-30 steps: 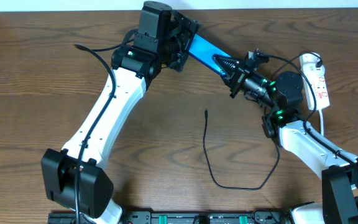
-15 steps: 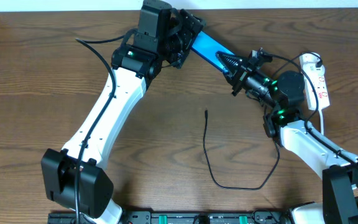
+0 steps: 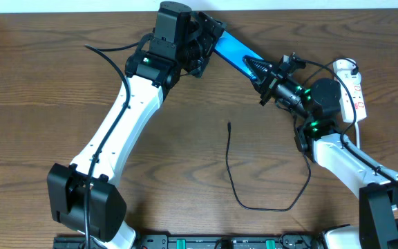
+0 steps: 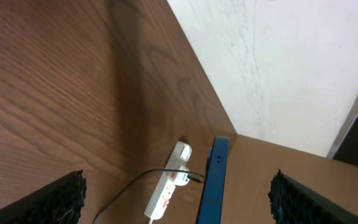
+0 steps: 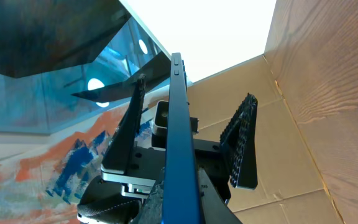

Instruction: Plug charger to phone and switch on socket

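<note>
The phone should be grabbed by my left gripper opposite my right gripper, so its other end stays free for the charger.
The phone is held up off the table, edge-on, as a blue bar. My right gripper is shut on its lower right end; in the right wrist view the phone's blue edge runs up from my right gripper. My left gripper is open, with its fingers on either side of the phone's upper end and not touching it; the left wrist view shows my left gripper spread wide around the phone. The charger lies loose on the table, its tip free. The socket lies at the far right.
The socket also shows in the left wrist view, with a black lead plugged into it. The charger cable curves across the table and under the right arm to the socket. A white wall and cardboard border the table's far edge.
My right gripper and the phone have shifted slightly up and to the right. The left arm and the charger have hardly moved.
</note>
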You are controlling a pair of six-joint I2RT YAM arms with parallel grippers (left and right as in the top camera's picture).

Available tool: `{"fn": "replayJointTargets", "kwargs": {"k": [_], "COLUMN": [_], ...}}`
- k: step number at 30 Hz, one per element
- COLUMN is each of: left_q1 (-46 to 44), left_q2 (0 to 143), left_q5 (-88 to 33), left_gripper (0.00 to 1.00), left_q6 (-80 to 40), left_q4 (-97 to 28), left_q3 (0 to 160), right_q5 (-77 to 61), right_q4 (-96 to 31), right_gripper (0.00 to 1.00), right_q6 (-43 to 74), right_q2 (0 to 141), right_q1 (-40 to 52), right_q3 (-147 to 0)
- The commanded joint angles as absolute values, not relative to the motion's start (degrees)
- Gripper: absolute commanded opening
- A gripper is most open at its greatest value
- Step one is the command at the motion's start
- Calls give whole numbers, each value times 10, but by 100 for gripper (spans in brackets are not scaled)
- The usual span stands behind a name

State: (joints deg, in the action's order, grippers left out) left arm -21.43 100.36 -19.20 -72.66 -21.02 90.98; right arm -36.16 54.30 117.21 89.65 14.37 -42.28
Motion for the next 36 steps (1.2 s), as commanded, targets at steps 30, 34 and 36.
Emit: {"fn": "replayJointTargets", "kwargs": {"k": [30, 34, 36], "left_q1": [-208, -210, -210], "left_q2": [1026, 1026, 1026], "left_q5": [-296, -295, -295], "left_gripper": [94, 80, 68], "left_q6": [-718, -716, -716], "left_q4": [14, 15, 15], "left_q3": [830, 830, 830], "right_q5": [-385, -385, -385], "right_q4": [544, 544, 544], "right_gripper": [1, 1, 1], "right_q6": [1176, 1176, 1176], "right_q2": [894, 894, 894], "right_q1": [121, 121, 121], "right_q3": [-432, -432, -432]}}
